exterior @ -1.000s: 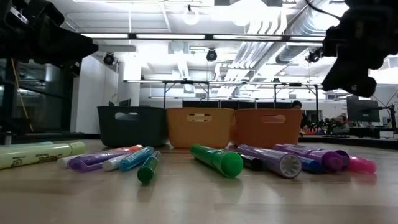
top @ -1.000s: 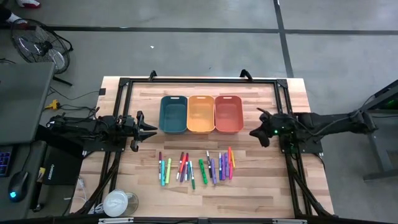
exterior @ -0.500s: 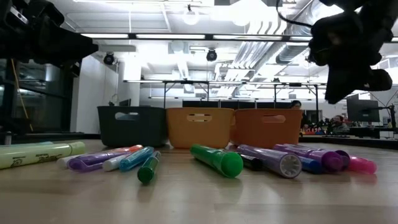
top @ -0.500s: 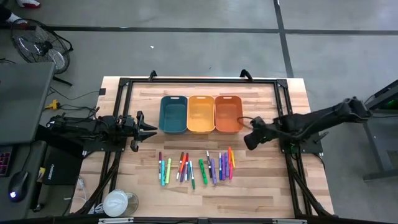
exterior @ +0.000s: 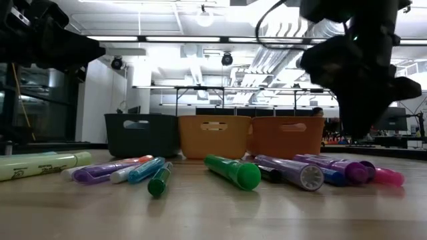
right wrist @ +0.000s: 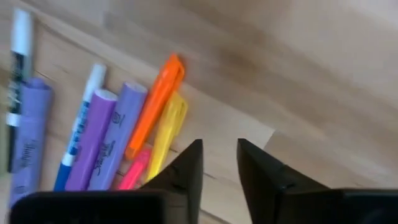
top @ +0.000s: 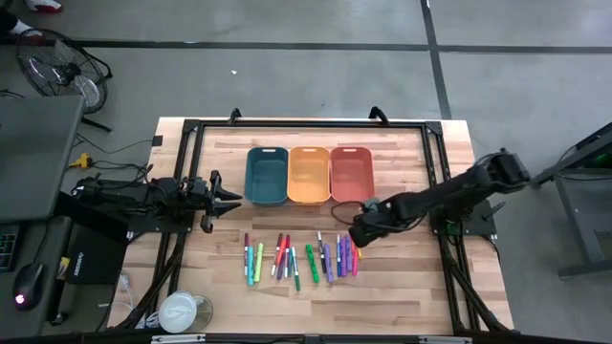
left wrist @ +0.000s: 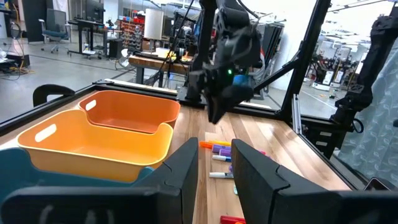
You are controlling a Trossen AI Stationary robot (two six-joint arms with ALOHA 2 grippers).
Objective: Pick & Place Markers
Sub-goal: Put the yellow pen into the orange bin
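Observation:
My right gripper next grabs the yellow marker by its body [right wrist: 163, 142], for placing in the orange bin.
Several markers [top: 301, 258] in mixed colours lie side by side in a row on the wooden table, in front of three bins: teal [top: 267, 176], yellow-orange [top: 309, 175] and orange [top: 351, 175]. My right gripper [top: 360, 234] hangs above the right end of the row, pointing steeply down, open and with nothing in it. In its wrist view [right wrist: 219, 146] an orange marker [right wrist: 155, 106], a yellow marker [right wrist: 166, 134] and purple markers [right wrist: 115, 137] lie just beyond the fingertips. My left gripper [top: 234, 199] waits at the table's left, level and open.
A black frame rail [top: 435, 162] runs around the work area. A white round object [top: 182, 311] stands at the near left corner. Bare wood [top: 402, 268] lies to the right of the marker row and in front of it.
My right gripper has swung from the table's right side toward the left and the near edge, to above the right end of the marker row. It has sunk a little and tipped from a shallow slant to pointing steeply down. The markers have not moved.

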